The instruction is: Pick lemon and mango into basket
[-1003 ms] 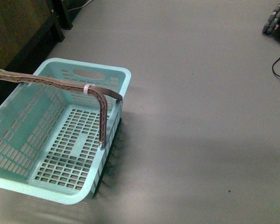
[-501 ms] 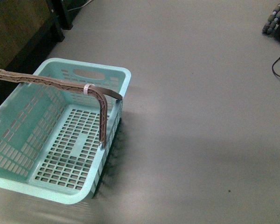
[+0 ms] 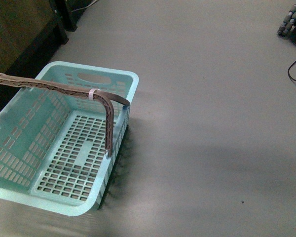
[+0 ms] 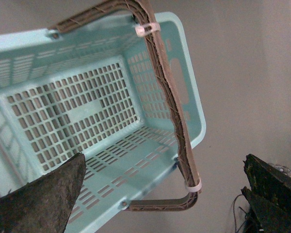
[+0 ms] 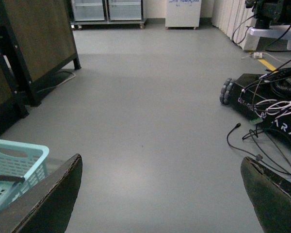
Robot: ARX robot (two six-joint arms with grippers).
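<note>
The basket has to be carried for the lemon and mango, so my left gripper will grab it by its brownish handle (image 3: 64, 89) next.
The pale blue basket (image 3: 19, 195) stands on the grey floor at the front view's lower left, empty, its brownish handle (image 3: 64, 89) arched over it. My left gripper (image 4: 165, 194) hovers open above the basket (image 4: 191, 104), looking down into its slotted floor, nothing between its fingers. My right gripper (image 5: 162, 194) is open too, held above bare floor, with a corner of the basket (image 5: 31, 158) to one side. The lemon and the mango are out of view. Neither arm shows in the front view.
Dark wooden furniture (image 3: 15, 34) stands behind the basket. A wheeled robot base with loose cables (image 5: 266, 107) sits off to the right, and a black cable (image 3: 293, 71) lies on the floor. White cabinets (image 5: 106, 9) line the far wall.
</note>
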